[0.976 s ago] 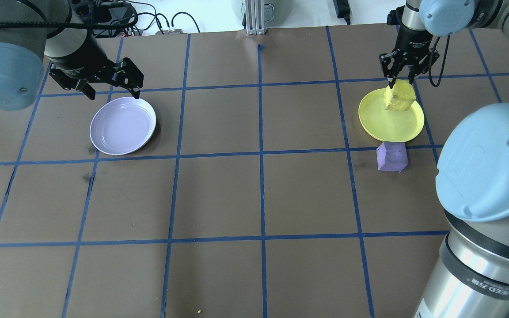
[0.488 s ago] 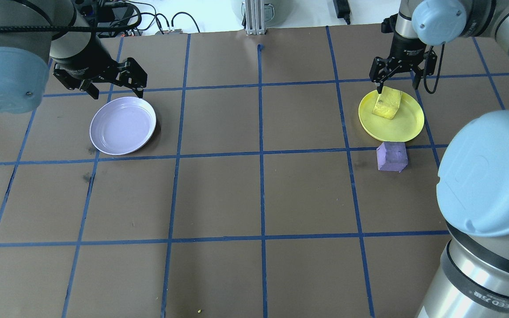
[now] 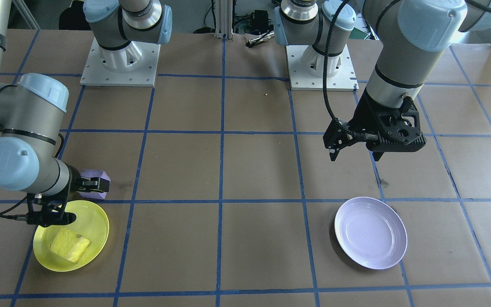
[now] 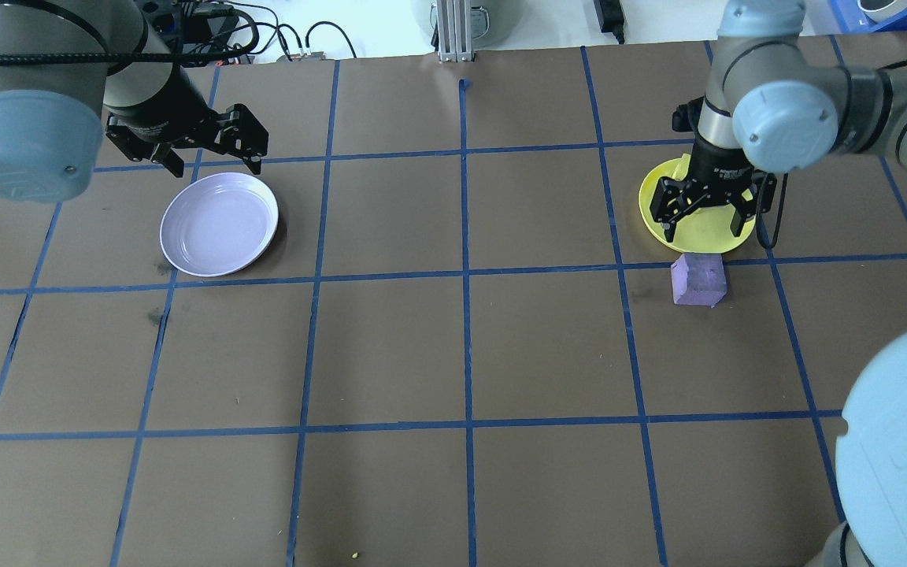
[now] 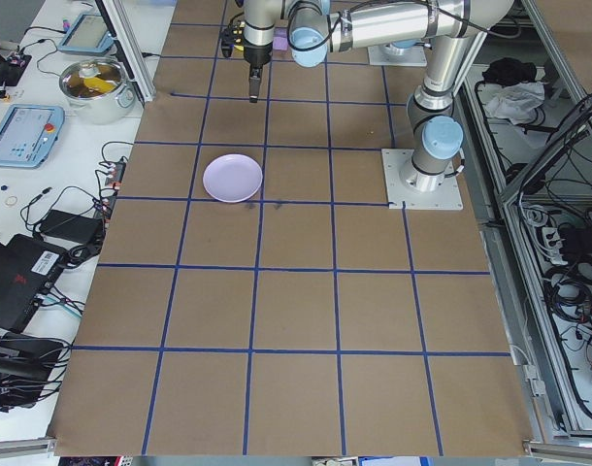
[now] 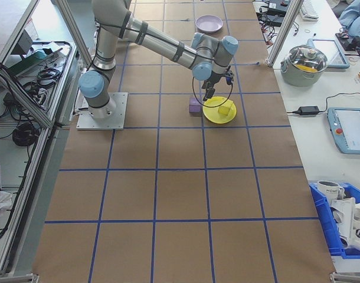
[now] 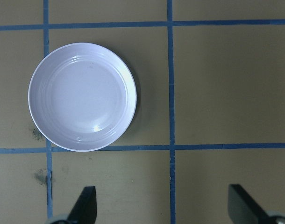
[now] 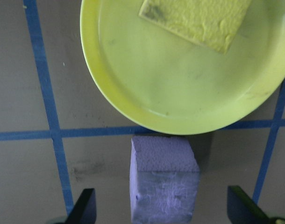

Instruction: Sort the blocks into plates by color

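The robot's right gripper next needs to grab the pale purple block by its opposite sides, so that it can move the block to the middle of the table, where the left gripper can take it for the lavender plate.
The yellow block lies flat in the yellow plate, free of any gripper. Its corner shows at the top of the right wrist view. The purple block sits on the table just off the near rim of the yellow plate. My right gripper hangs open over that near rim, and the purple block shows between its fingertips in the wrist view. The lavender plate is empty. My left gripper hovers open just off its near rim.
Brown paper with a blue tape grid covers the table. Cables and an aluminium post line the far edge. The arms' base plates stand on the robot's side. A side table beyond the far edge holds a pot.
The right gripper has let the yellow block go into the yellow plate and moved nearer, over the plate's near rim. The left gripper has drifted slightly down and right.
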`<state>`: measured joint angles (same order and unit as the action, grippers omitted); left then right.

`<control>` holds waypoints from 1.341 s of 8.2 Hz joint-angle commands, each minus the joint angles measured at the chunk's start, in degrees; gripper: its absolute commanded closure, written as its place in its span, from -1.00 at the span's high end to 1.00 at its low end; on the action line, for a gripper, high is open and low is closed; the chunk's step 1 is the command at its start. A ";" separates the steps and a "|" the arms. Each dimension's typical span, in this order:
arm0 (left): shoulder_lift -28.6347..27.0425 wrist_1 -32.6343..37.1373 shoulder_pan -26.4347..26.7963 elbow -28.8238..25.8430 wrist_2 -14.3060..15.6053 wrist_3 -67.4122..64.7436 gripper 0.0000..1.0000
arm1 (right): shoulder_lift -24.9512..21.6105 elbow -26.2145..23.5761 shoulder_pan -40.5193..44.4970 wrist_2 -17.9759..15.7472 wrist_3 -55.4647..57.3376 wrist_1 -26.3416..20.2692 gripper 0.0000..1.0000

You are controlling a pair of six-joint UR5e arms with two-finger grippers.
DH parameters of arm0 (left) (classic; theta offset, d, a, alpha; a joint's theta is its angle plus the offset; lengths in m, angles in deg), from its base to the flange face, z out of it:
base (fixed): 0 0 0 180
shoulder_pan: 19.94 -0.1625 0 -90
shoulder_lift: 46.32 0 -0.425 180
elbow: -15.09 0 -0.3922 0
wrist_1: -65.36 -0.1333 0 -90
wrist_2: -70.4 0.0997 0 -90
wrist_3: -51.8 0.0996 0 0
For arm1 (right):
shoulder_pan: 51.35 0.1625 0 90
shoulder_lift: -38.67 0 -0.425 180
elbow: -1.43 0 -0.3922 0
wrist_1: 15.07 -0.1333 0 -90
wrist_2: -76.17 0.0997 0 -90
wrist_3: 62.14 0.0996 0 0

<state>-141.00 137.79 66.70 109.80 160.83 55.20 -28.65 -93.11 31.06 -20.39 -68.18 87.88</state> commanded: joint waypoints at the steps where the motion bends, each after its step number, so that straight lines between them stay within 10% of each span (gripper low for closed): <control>1: 0.81 -0.19 -0.06 1.35 0.27 0.47 1.00 | -5.01 -16.69 0.03 -0.65 -2.66 15.58 1.00; 3: 0.72 -0.10 -0.15 1.44 0.27 0.47 1.00 | -5.01 -17.78 -0.06 -0.92 -5.45 15.88 1.00; 4: 1.15 -0.19 -0.15 1.35 0.09 0.47 1.00 | -4.92 -17.61 -0.06 -0.83 -6.35 16.31 0.40; 5: 1.25 -0.19 -0.15 1.44 0.01 0.47 1.00 | -4.75 -16.74 -0.14 -0.74 -6.19 17.01 -0.81; 8: 1.77 1.20 -0.15 1.70 0.35 0.56 1.00 | -5.36 -12.79 -0.06 0.05 -5.57 16.42 -1.00; 11: 1.95 1.57 -0.59 1.79 0.18 0.56 1.00 | -5.81 0.01 5.70 6.03 4.84 2.21 -1.00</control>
<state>-139.30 138.93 66.44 111.54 160.80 55.72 -34.74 -101.58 31.91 -16.90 -70.59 98.25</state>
